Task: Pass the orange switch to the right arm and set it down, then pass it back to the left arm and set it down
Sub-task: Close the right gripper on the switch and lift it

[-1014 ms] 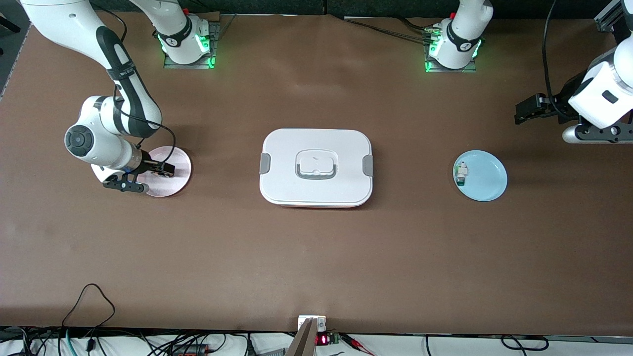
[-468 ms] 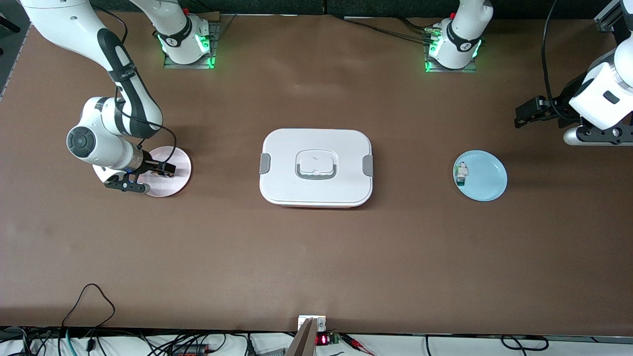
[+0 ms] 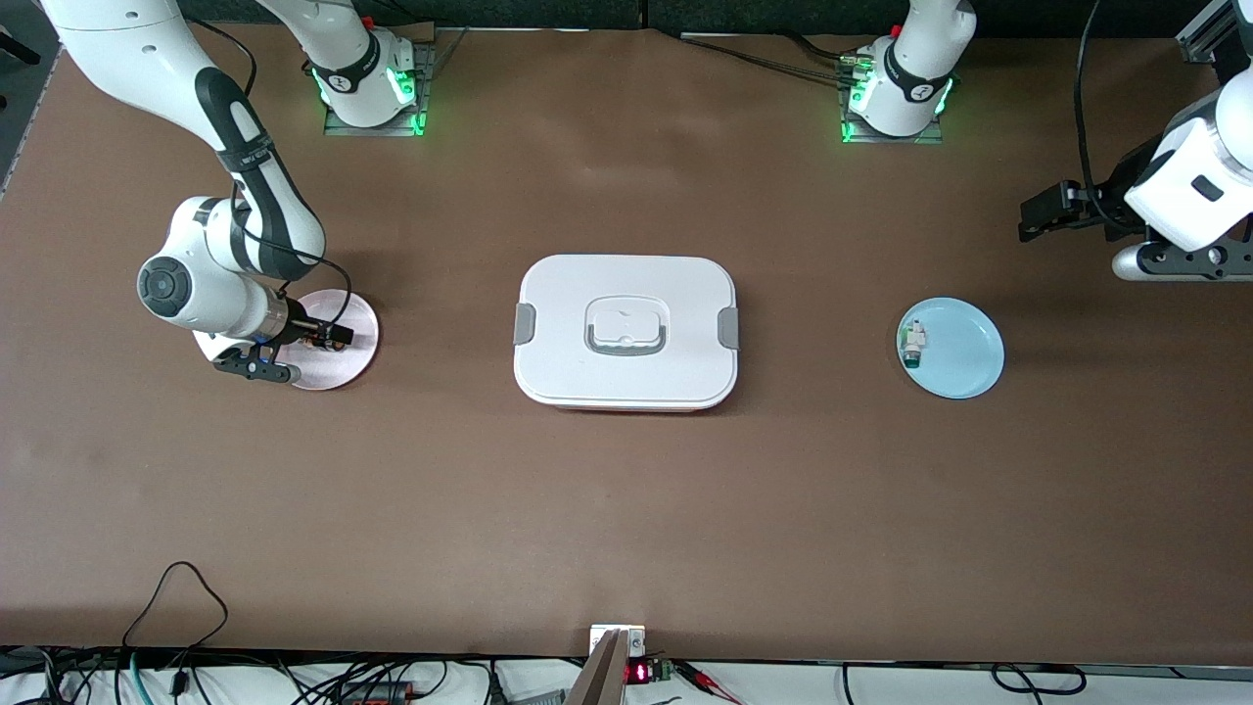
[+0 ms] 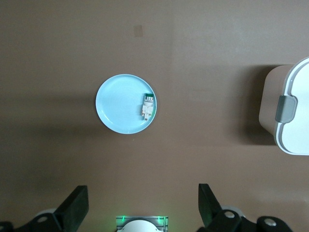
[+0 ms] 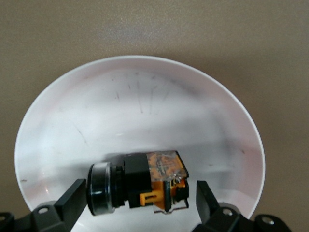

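Note:
I should close my right gripper now, because its fingers are beside the orange switch on the pink plate. Closing now would hold the switch.
The orange switch, a stubby black part with an orange end, lies on its side on the pink plate toward the right arm's end of the table. My right gripper is low over that plate, open, with one finger on each side of the switch and neither touching it. In the front view the right gripper hides most of the switch. The white box stands mid-table between the two plates. My left gripper hangs open and holds nothing, high over the left arm's end of the table.
A blue plate toward the left arm's end holds a small white-and-green component; both also show in the left wrist view, plate and component. The box's edge shows there too. Cables lie along the table's front edge.
My right gripper has sunk a little closer to the pink plate and edged toward the box. The left arm has barely shifted.

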